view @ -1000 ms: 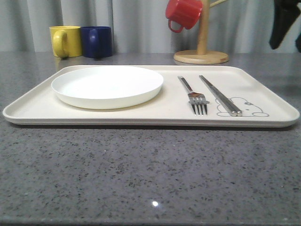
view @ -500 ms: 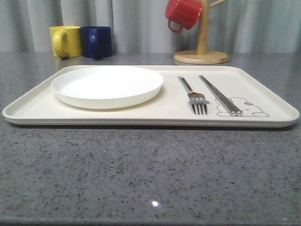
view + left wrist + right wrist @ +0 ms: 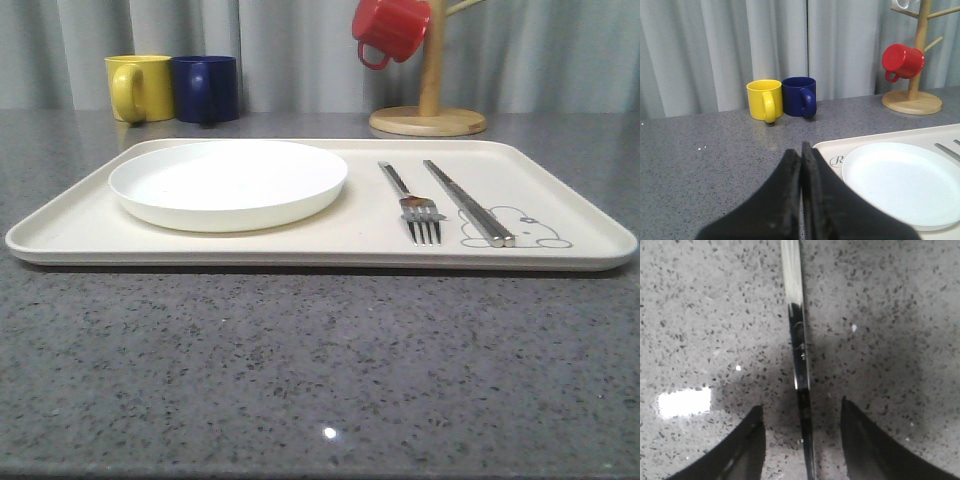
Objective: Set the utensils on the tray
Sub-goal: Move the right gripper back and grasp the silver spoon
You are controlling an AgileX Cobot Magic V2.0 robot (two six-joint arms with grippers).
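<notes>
I should close my right gripper on the slim shiny utensil now. My fingertips are low around its slim shiny handle, so they would hold it.
The cream tray (image 3: 300,258) lies across the grey counter, with a fork (image 3: 412,203) and a pair of chopsticks (image 3: 465,203) side by side on its right half, next to the rabbit drawing. A slim shiny utensil handle (image 3: 796,330) lies on the speckled counter; its end is out of frame. My right gripper (image 3: 801,405) is open just above it, one finger on each side, not touching. My left gripper (image 3: 801,150) is shut on nothing, hovering by the tray's (image 3: 830,150) lettered corner.
A round white plate (image 3: 228,182) sits on the tray's left half. Behind the tray stand a yellow mug (image 3: 138,88) and a blue mug (image 3: 206,88). A wooden mug tree (image 3: 430,110) at the back right holds a red mug (image 3: 390,28).
A dark gripper that hung at the top right of the front view a second ago has left that view. The tray, fork and chopsticks have not moved.
</notes>
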